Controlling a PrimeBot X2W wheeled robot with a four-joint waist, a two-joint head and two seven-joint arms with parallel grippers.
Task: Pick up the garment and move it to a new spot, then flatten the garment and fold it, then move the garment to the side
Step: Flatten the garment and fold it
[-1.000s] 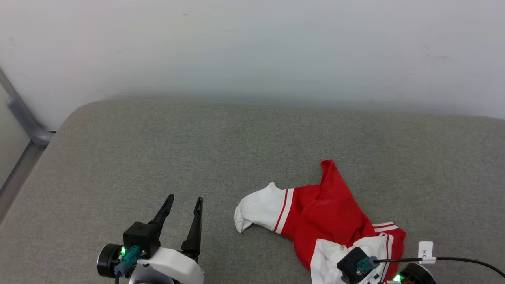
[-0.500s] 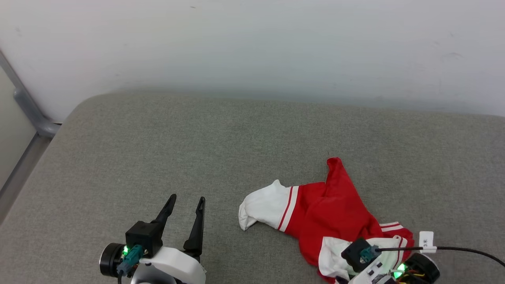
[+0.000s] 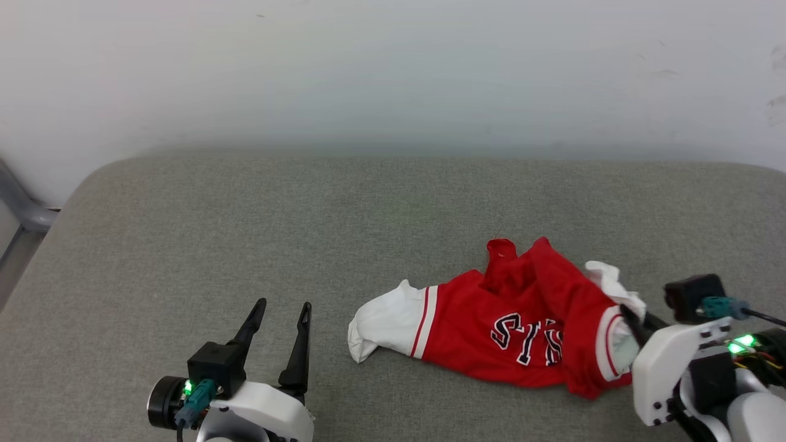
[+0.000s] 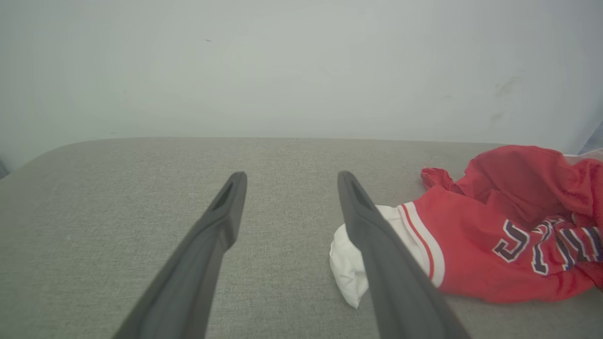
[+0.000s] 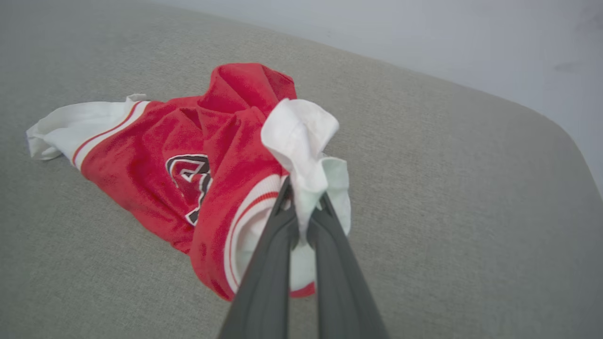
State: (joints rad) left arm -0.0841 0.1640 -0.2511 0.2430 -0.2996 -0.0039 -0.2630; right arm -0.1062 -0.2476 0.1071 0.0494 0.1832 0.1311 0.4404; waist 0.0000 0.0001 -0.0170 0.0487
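Note:
The garment's white sleeve end puffs up in loose folds and its red front lies crumpled, so my left gripper next needs to pinch the garment (image 3: 491, 322) by its white cuff (image 3: 361, 340).
The garment (image 3: 491, 322) is a red jersey with white sleeves and black lettering, lying crumpled on the grey cushion (image 3: 245, 215), right of centre. My right gripper (image 3: 634, 319) is shut on its right white sleeve, holding that end a little off the cushion. In the right wrist view the right gripper (image 5: 304, 207) pinches the bunched white cloth, and the garment (image 5: 141, 165) trails off to the left. My left gripper (image 3: 283, 304) stands open at the lower left, clear of the other sleeve. The left gripper (image 4: 292, 176) holds nothing, with the garment (image 4: 494, 235) to its right.
A pale wall runs along the back of the cushion. A grey metal bar (image 3: 24, 212) stands past the cushion's rounded left corner. The cushion's right end curves away in the right wrist view. Bare grey fabric lies left of and behind the garment.
My right gripper has shut on the white sleeve and drawn it up and to the right. The garment has unfolded there, showing its lettering. The head camera has shifted a little.

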